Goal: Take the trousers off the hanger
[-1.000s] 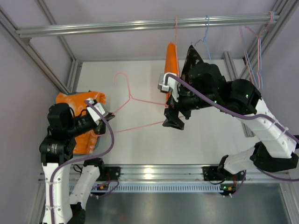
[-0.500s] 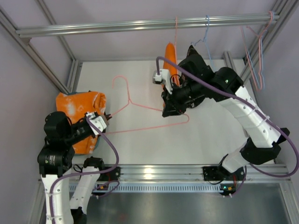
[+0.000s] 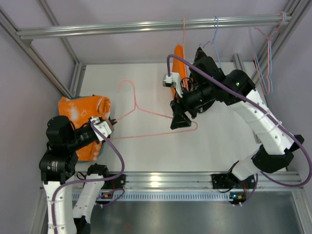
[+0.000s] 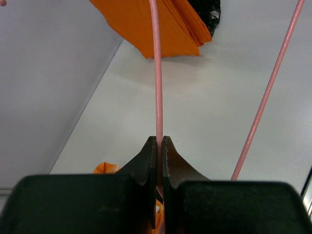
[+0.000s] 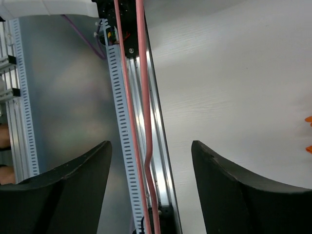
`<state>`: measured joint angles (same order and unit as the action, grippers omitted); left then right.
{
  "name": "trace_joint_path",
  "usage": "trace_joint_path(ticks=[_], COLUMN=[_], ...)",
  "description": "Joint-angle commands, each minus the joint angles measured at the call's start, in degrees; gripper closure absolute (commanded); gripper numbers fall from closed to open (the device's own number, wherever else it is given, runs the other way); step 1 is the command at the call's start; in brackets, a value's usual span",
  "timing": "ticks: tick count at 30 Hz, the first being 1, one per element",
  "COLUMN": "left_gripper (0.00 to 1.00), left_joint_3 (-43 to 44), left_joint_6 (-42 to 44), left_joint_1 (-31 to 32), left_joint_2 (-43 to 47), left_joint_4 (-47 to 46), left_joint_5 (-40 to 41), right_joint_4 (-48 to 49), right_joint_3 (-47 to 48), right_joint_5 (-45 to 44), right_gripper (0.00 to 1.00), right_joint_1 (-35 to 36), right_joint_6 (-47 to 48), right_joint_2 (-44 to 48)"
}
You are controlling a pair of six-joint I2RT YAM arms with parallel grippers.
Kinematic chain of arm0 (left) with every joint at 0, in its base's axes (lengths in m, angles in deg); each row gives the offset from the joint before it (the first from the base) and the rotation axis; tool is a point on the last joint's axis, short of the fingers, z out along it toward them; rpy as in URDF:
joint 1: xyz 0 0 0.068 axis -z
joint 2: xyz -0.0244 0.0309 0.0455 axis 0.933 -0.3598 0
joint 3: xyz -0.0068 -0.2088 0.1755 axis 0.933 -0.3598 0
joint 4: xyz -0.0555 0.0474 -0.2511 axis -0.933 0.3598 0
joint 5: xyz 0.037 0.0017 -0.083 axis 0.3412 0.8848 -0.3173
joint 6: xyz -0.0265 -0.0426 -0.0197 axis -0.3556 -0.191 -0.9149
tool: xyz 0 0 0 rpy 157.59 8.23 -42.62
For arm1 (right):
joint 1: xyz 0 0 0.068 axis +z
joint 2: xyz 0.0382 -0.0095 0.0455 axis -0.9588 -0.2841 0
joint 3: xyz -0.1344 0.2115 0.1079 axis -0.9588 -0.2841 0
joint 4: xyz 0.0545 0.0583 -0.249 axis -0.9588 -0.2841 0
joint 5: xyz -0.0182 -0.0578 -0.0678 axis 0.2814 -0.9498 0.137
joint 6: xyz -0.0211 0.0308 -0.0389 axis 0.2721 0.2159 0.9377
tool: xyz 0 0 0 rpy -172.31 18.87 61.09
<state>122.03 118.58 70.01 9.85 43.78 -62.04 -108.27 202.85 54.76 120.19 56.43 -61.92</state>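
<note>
The hanger's hook should stay free to hang, so my right gripper will next grab both wires at the bare pink hanger's end opposite my left gripper.
The pink wire hanger is bare and stretches across the white table. My left gripper is shut on its left corner; in the left wrist view the wire runs straight out from the pinched fingertips. My right gripper is open at the hanger's right end. Its jaws straddle the two pink wires without touching them. The orange trousers lie crumpled on the table beneath my left arm, apart from the hanger.
Another orange garment and a black speckled one hang from the top rail just behind my right arm. More wire hangers hang at the far right. Aluminium frame posts border the table.
My left arm pulled back towards the near left, drawing the hanger's corner with it. My right gripper lowered, swung farther away over the hanger's right end, then settled open around its wires.
</note>
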Motion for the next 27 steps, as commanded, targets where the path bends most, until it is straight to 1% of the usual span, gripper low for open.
trace_joint_path(ticks=[1,3,5,9,11,13,14,17,18,21,22,24,25,26,27], left_gripper=[1.0,1.0,1.0,1.0,1.0,1.0,1.0,1.0,1.0,0.99,0.85,0.68,0.57,0.44,0.39], left_joint_3=[2.22,2.4,2.75,3.19,3.19,3.1,3.02,2.93,2.75,2.58,2.84,3.54,4.76,5.47,6.35], left_joint_6=[0.87,0.87,0.52,0.43,0.34,0.6,0.61,0.78,0.78,0.52,-0.35,-2.37,-5.17,-6.67,-8.26], left_joint_1=[-0.31,-0.31,-0.31,-0.31,-0.31,-0.31,-0.31,-0.31,-0.31,-0.31,-0.31,-0.31,-0.31,-0.31,-0.31], left_joint_2=[-1.06,-1.15,-1.58,-1.5,-1.59,-1.5,-1.67,-1.85,-1.85,-2.2,-2.55,-3.34,-4.39,-4.92,-5.53], left_joint_4=[-2.27,-2.19,-2.19,-2.27,-2.27,-2.27,-2.27,-2.27,-2.27,-2.19,-2.27,-2.27,-2.19,-2.27,-2.19], left_joint_5=[-2.43,-2.87,-2.87,-3.22,-3.05,-3.14,-3.14,-3.31,-3.4,-3.31,-3.23,-3.4,-3.75,-4.19,-4.71], right_joint_4=[-8.2,-8.11,-8.02,-8.37,-8.37,-8.37,-8.29,-8.37,-8.29,-8.2,-7.94,-7.32,-7.15,-6.8,-6.71], right_joint_3=[0.37,0.2,-0.07,-1.38,-2.61,-2.62,-2.62,-2.09,-1.74,-1.21,-0.86,-0.42,0.02,0.2,0.28], right_joint_5=[-0.37,-0.63,-0.37,-0.28,0.24,0.42,0.6,0.6,0.6,-0.02,-0.19,-0.19,0.07,0.59,0.77], right_gripper=[0.31,0.32,0.37,0.36,0.4,0.49,0.66,0.87,1.0,1.0,1.0,1.0,1.0,1.0,1.0], right_joint_1=[0.06,0.06,0.06,0.15,0.06,0.06,0.06,0.15,0.15,0.06,0.06,-0.64,-0.99,-2.21,-2.92], right_joint_6=[0.38,0.38,0.64,0.82,1.26,1.08,1.08,0.99,0.91,0.99,0.82,0.47,0.03,-0.24,-0.33], right_joint_2=[1.49,1.05,0.87,0.61,0.96,1.14,1.14,1.31,1.49,1.93,2.19,2.81,3.07,3.59,3.95])
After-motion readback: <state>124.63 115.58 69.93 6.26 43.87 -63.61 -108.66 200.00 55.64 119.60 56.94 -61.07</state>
